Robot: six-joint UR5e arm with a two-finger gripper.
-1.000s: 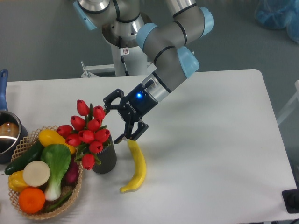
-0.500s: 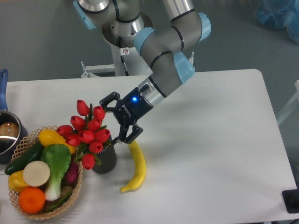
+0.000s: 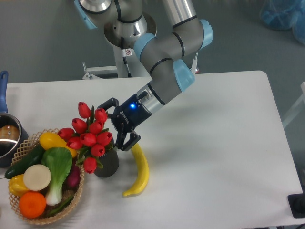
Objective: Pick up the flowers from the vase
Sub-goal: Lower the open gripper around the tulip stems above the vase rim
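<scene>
My gripper needs to grab the stems of the flowers next. That will let it pick the flowers (image 3: 88,135) from the vase (image 3: 107,163).
The flowers (image 3: 88,135), a bunch of red tulip buds with green leaves, stand in the vase (image 3: 107,163), a short dark cylinder left of centre on the table. My gripper (image 3: 111,125) is open at the bunch's right side, level with the buds. One finger reaches in by the top right buds and the other sits just above the vase's right rim. Nothing is held between the fingers. The stems are hidden inside the vase and behind the buds.
A yellow banana (image 3: 138,171) lies just right of the vase, under my gripper. A woven basket (image 3: 76,194) of vegetables and fruit sits just off the vase's left side. A metal pot (image 3: 7,138) with a blue handle sits at the far left edge.
My gripper has slid left, from over the banana's top end to right against the tulip bunch. It stays open. Flowers and vase have not moved.
</scene>
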